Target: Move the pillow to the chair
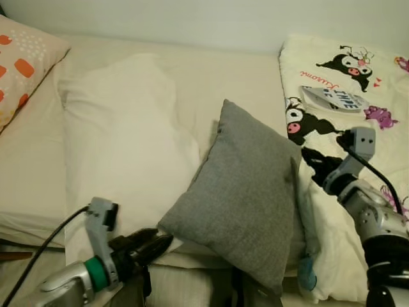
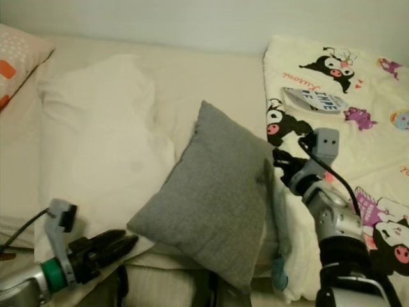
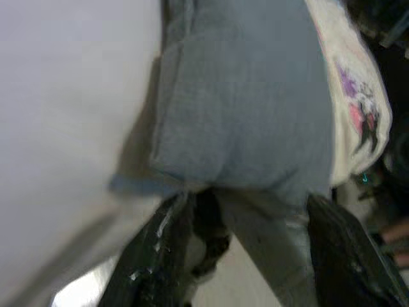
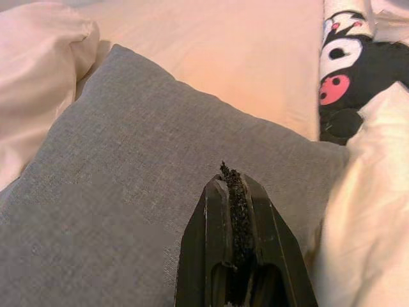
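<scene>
The pillow's plump body is wider than the left gripper's open fingers, so the left gripper next needs to grab the pillow by the fabric fold (image 1: 174, 231) (image 3: 249, 188) beside the pillow's corner.
A grey square pillow (image 1: 239, 192) lies tilted on the bed, leaning against the cartoon-print blanket (image 1: 367, 89). My left gripper (image 1: 165, 239) is at the pillow's lower left corner. In the left wrist view its fingers (image 3: 156, 256) stand open, with the grey pillow just beyond them. My right gripper (image 2: 279, 158) is at the pillow's right edge, by the blanket. In the right wrist view it (image 4: 231, 182) is shut just over the grey cloth, with nothing seen between its fingers.
A flat white pillowcase (image 1: 121, 134) lies left of the grey pillow, and an orange-patterned cushion (image 1: 19, 64) sits at the far left. A flat printed packet (image 1: 332, 99) rests on the blanket. The wall (image 1: 192, 19) runs behind the bed, whose front edge is just below the grippers.
</scene>
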